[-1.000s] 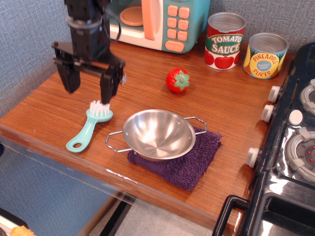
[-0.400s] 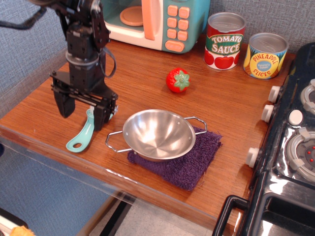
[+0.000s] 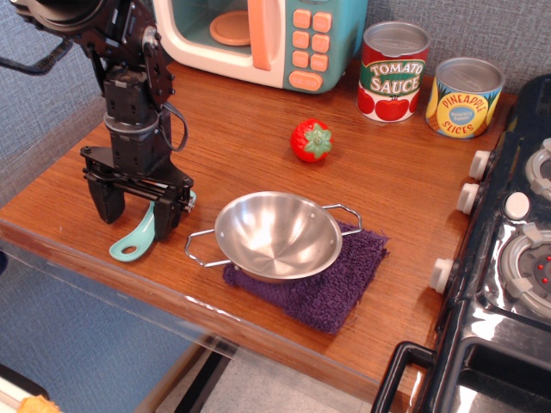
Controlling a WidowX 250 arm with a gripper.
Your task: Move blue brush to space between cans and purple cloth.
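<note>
The robot should set the blue brush between the cans and the purple cloth (image 3: 336, 291), so its gripper should next grab the brush by its handle near the head (image 3: 157, 212).
The blue brush (image 3: 137, 237) lies on the wooden counter at the front left, with its oval-holed handle end pointing to the front edge. Its head is mostly hidden behind my gripper. My gripper (image 3: 138, 209) is open and lowered over the brush, one finger on each side of the handle near the head. The two cans stand at the back right: Tomato Sauce (image 3: 393, 73) and Pineapple Slices (image 3: 465, 97). The purple cloth (image 3: 336, 291) lies at the front middle, under a steel bowl.
The steel bowl (image 3: 275, 234) with wire handles sits on the cloth, right of the brush. A red toy strawberry (image 3: 311, 140) lies between bowl and cans. A toy microwave (image 3: 258, 39) stands at the back. A black stove (image 3: 516, 258) borders the right side.
My gripper has come down and slightly left, from above the brush head to straddling the brush at counter level. The brush handle end has shifted slightly left.
</note>
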